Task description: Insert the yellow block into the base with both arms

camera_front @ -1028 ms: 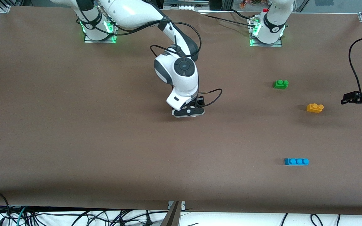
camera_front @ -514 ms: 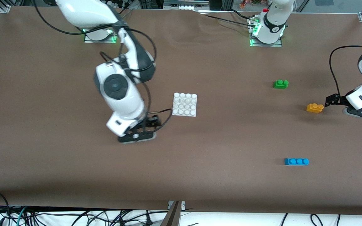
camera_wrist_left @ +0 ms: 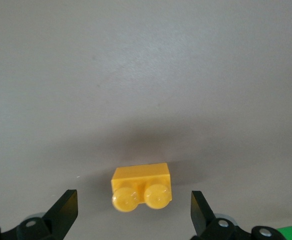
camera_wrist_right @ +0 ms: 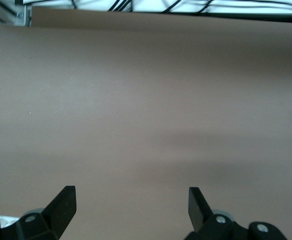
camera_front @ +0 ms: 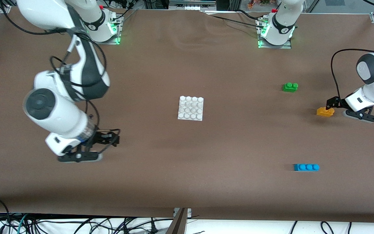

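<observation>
My left gripper's fingers are still above and short of the yellow block, so it is too early to close. The left gripper moves down toward the block next.
The yellow block point(camera_front: 325, 111) lies on the brown table toward the left arm's end. My left gripper point(camera_front: 330, 104) is open and hovers just over it; in the left wrist view the block point(camera_wrist_left: 142, 187) sits between the spread fingertips point(camera_wrist_left: 66, 207), untouched. The white studded base point(camera_front: 191, 108) lies flat at the middle of the table. My right gripper point(camera_front: 110, 140) is open and empty over bare table toward the right arm's end, well away from the base; the right wrist view shows only table between its fingers point(camera_wrist_right: 63, 200).
A green two-stud brick point(camera_front: 290, 86) lies farther from the front camera than the yellow block. A blue three-stud brick point(camera_front: 306, 167) lies nearer to the front camera. Cables hang off the table's front edge.
The right arm swung away from the base toward its own end of the table, uncovering the base. The left gripper came down from close by to just over the yellow block.
</observation>
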`<state>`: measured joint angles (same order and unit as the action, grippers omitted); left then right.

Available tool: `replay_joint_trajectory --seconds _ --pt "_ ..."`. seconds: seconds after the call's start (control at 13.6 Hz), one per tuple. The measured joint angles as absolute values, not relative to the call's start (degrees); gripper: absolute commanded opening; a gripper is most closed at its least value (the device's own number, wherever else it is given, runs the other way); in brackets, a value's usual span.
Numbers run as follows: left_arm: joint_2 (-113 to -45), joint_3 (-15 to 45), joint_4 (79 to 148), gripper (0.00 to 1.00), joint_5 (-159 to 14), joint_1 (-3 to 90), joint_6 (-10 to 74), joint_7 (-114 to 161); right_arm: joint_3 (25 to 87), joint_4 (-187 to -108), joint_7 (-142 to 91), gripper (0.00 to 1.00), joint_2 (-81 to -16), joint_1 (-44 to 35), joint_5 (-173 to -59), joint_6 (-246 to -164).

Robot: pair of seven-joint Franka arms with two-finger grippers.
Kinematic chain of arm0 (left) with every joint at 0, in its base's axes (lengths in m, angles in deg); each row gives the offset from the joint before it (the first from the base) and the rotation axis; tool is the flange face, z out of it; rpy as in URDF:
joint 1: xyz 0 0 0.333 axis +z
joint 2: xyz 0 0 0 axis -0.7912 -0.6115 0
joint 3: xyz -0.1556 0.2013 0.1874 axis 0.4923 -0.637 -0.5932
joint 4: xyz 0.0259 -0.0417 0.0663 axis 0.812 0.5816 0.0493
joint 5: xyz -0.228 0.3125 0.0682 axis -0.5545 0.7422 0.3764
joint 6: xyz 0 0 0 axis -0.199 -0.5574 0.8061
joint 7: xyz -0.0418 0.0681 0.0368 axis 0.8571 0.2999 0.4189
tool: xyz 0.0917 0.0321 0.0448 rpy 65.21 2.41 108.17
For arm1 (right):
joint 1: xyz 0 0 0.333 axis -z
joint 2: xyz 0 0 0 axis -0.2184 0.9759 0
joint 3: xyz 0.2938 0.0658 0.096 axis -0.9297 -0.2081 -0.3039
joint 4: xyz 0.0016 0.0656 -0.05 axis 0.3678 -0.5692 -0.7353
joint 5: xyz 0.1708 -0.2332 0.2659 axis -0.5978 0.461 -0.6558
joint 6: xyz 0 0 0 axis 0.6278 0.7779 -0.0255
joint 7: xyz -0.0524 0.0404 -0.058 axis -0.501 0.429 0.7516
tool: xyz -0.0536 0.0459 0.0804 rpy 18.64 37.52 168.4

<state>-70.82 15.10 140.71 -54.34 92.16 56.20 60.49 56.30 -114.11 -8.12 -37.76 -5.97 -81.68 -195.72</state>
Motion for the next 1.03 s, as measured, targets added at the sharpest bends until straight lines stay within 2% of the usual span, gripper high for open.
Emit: replay_joint_trajectory --seconds 0.37,0.66,1.03 --pt "-73.3 15.1 141.1 1.00 -51.4 92.4 58.3 62.4 55.8 -125.7 -8.3 1.00 -50.8 -0.1 -80.8 -194.7" --pt "-75.0 15.0 141.2 1.00 -50.8 93.1 60.3 62.5 52.6 -136.0 -9.8 1.00 -60.2 7.1 -77.9 -194.8" --pt "-76.1 15.0 141.2 1.00 -50.8 94.0 60.8 62.8 52.2 -140.4 -21.7 1.00 -66.7 11.2 -77.5 -193.6"
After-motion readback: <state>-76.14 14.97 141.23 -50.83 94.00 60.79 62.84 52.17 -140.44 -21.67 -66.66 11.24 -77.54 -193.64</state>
